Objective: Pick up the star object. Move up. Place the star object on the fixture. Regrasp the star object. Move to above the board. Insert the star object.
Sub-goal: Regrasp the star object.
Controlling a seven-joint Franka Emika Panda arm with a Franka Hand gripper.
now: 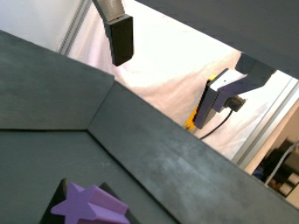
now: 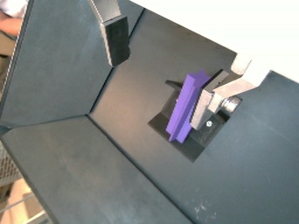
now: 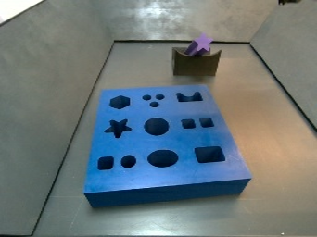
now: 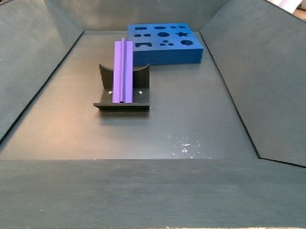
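Observation:
Next, my gripper grabs the star object by its star-shaped top end point(image 3: 203, 41) point(image 1: 89, 206) to fit it into its star-shaped hole.
The purple star object point(image 4: 123, 67) lies lengthwise on the dark fixture point(image 4: 141, 89), with nothing touching it in both side views. A side view shows its end point(image 3: 201, 44) sticking up out of the olive-brown fixture block point(image 3: 196, 63). The blue board point(image 3: 161, 139) with its cut-out holes lies flat on the floor. My gripper point(image 2: 170, 74) hangs high above, open and empty, and does not show in the side views. One dark-padded finger point(image 2: 114, 39) is seen in both wrist views. The star object point(image 2: 187, 105) is far below; only its star-shaped end point(image 1: 87, 203) shows in a wrist view.
Dark grey walls enclose the floor on all sides point(image 4: 36, 80). The board point(image 4: 165, 43) sits against the far wall beyond the fixture. A white curtain and a black cable lie outside the enclosure.

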